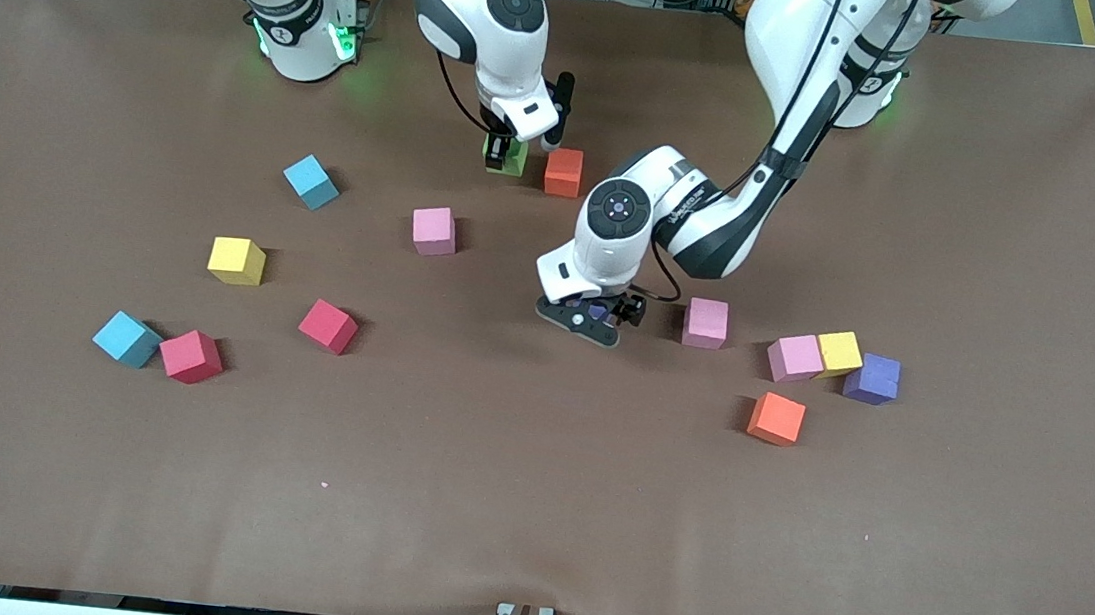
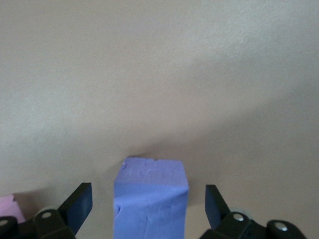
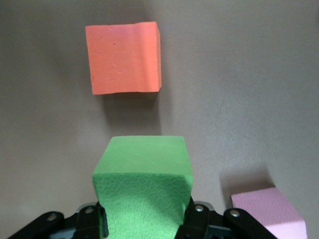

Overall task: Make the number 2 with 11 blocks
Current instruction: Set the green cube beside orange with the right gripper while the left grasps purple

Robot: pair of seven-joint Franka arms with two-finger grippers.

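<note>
My left gripper is to take hold of the purple block by its opposite sides next, to extend the number 2 beside the orange block [image 1: 564, 171].
My right gripper [image 1: 499, 154] is shut on the green block [image 1: 515, 160], low over the table beside an orange block [image 1: 564, 171]. In the right wrist view the green block [image 3: 143, 179] fills the jaws of the right gripper [image 3: 143, 221], with the orange block [image 3: 123, 58] just past it. My left gripper [image 1: 597, 316] is open, above a purple block [image 2: 149, 199], with gaps between both fingers [image 2: 79, 204] and the block. A pink block [image 1: 705, 323] lies beside it.
Toward the left arm's end lie a pink [image 1: 795, 357], yellow [image 1: 839, 353], second purple [image 1: 872, 379] and orange [image 1: 776, 418] block. Toward the right arm's end lie pink [image 1: 434, 230], yellow [image 1: 237, 261], two red [image 1: 328, 326] [image 1: 191, 356] and two light-blue cubes [image 1: 310, 181] [image 1: 127, 338].
</note>
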